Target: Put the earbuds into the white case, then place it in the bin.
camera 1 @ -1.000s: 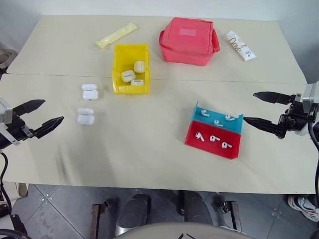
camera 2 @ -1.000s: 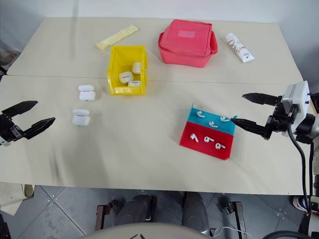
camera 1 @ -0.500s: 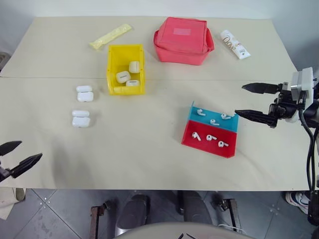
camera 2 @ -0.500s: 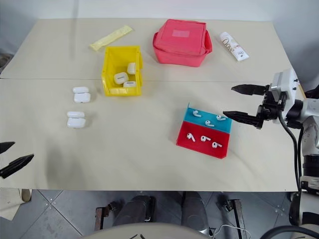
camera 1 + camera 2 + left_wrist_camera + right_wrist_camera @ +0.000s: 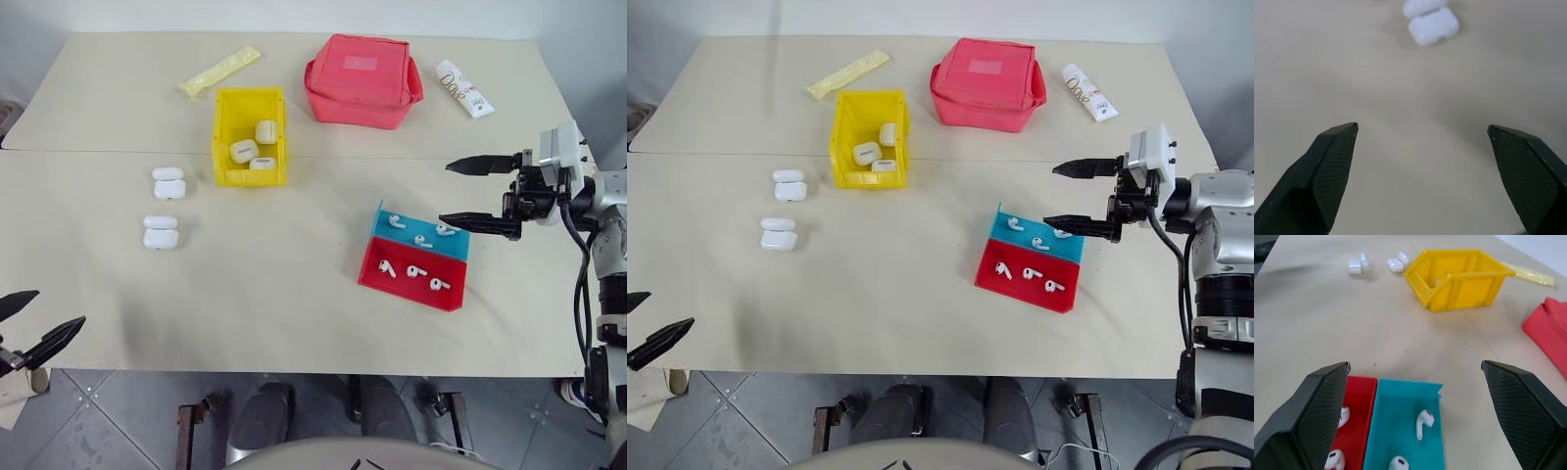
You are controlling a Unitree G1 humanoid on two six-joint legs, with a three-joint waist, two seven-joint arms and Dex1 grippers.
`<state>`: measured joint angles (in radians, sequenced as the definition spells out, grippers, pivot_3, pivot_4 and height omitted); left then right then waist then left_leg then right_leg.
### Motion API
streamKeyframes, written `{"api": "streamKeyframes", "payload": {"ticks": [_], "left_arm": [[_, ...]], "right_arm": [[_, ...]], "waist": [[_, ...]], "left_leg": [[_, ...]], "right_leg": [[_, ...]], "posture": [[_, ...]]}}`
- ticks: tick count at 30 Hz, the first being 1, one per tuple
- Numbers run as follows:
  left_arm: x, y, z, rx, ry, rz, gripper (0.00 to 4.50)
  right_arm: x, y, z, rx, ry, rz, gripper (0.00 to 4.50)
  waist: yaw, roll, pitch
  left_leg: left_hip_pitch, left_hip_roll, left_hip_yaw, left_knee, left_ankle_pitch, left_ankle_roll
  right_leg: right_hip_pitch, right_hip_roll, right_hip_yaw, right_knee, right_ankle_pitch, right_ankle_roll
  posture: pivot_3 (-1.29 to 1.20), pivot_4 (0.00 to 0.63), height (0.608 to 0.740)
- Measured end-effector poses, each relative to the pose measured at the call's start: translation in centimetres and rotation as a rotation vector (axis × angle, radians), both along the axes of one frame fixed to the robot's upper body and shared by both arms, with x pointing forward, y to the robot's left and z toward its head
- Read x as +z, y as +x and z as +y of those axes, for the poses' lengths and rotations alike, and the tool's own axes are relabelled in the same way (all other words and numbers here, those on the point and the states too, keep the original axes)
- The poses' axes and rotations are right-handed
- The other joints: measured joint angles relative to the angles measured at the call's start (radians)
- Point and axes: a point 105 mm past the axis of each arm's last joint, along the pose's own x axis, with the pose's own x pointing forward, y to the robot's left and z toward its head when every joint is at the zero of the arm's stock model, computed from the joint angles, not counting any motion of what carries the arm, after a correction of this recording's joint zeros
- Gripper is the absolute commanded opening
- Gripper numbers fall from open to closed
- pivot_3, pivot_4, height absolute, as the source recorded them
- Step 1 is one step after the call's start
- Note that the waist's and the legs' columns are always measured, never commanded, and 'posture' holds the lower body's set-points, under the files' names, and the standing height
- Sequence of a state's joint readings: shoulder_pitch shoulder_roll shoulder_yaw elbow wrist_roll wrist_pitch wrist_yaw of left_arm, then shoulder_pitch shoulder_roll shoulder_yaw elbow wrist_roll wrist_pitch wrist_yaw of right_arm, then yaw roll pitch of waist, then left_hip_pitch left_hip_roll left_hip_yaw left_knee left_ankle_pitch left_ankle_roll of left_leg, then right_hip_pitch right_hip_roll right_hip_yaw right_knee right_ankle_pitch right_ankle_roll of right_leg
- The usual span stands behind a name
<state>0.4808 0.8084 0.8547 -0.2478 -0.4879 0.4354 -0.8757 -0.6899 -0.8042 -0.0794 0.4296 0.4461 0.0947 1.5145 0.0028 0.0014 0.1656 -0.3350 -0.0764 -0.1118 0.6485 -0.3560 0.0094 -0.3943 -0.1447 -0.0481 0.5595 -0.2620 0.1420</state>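
Observation:
My left gripper will grab the nearer case next by the short ends of its base (image 5: 162,239), because the open lid (image 5: 160,222) lies along one long side of the case.
Several earbuds (image 5: 395,221) lie in a shallow red-and-blue tray (image 5: 411,291) on the right of the table. My right gripper (image 5: 445,193) hovers open just right of the tray's blue half, pointing left, with nothing between its fingers. Two white cases (image 5: 168,182) (image 5: 161,232) sit on the left, each showing two rounded halves. The yellow bin (image 5: 223,127) behind them holds three more white cases. My left gripper (image 5: 59,306) is open and empty at the near left table edge. The left wrist view shows the nearer case (image 5: 1431,22) well ahead of it.
A pink-red zip pouch (image 5: 364,78) stands at the back, right of the bin. A yellow wrapped packet (image 5: 220,70) lies at the back left and a white tube (image 5: 465,88) at the back right. Bare tabletop lies between the cases and the tray.
My left gripper has drawn back from beside the cases to the near left table edge. My right gripper has moved left, closer to the tray. Both stayed open.

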Motion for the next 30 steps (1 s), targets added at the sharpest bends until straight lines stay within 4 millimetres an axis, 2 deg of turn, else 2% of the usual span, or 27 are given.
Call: {"api": "streamKeyframes", "payload": {"ticks": [5, 7, 12, 16, 23, 30], "left_arm": [[0.9, 3.7, -4.5, 0.038, 0.044, 0.122, 4.50], [1.1, 4.6, -5.5, 0.070, 0.060, 0.156, 4.50], [1.1, 6.4, -6.3, 0.217, 0.038, 0.308, 4.50], [1.1, 7.8, -7.1, 0.241, 0.041, 0.354, 4.50], [0.8, 11.7, -7.8, 0.281, 0.032, 0.426, 4.50], [0.3, 13.4, -8.1, 0.331, 0.010, 0.482, 4.50]], "right_arm": [[-0.1, 0.3, 1.1, 0.035, 0.001, -0.003, 4.48], [-0.2, 0.3, 1.2, 0.039, -0.002, 0.002, 4.48], [-0.5, 0.4, 1.0, 0.031, -0.006, 0.012, 4.48], [-0.7, 0.4, 1.1, 0.033, -0.004, 0.015, 4.48], [-1.4, 0.2, 1.3, 0.041, 0.005, 0.026, 4.48], [-2.2, -0.2, 1.2, 0.037, 0.007, 0.044, 4.48]], "waist": [[0.000, 0.000, 0.000], [-0.003, 0.001, 0.000], [-0.004, 0.000, 0.000], [-0.005, 0.000, 0.000], [0.001, -0.001, -0.001], [-0.002, -0.001, -0.001]], "left_leg": [[0.000, 0.001, -0.002, 0.000, 0.001, 0.001], [0.000, 0.001, -0.002, 0.000, 0.001, 0.000], [0.000, 0.003, -0.002, 0.000, 0.002, -0.001], [0.001, 0.003, -0.001, 0.001, 0.002, -0.003], [0.000, 0.002, -0.002, 0.003, 0.003, -0.003], [0.000, 0.002, -0.001, 0.003, 0.003, -0.003]], "right_leg": [[0.000, 0.008, 0.006, 0.003, 0.001, -0.001], [0.000, 0.009, 0.008, 0.003, 0.001, -0.001], [-0.002, 0.012, 0.008, 0.007, 0.000, -0.002], [-0.003, 0.013, 0.007, 0.008, 0.000, -0.002], [-0.003, 0.012, 0.006, 0.009, 0.000, -0.002], [-0.004, 0.012, 0.005, 0.010, 0.000, -0.002]], "posture": [[0.00, 0.150, 0.740], [0.00, 0.150, 0.740], [0.00, 0.150, 0.740], [0.00, 0.150, 0.740], [0.00, 0.150, 0.740], [0.00, 0.150, 0.740]]}}
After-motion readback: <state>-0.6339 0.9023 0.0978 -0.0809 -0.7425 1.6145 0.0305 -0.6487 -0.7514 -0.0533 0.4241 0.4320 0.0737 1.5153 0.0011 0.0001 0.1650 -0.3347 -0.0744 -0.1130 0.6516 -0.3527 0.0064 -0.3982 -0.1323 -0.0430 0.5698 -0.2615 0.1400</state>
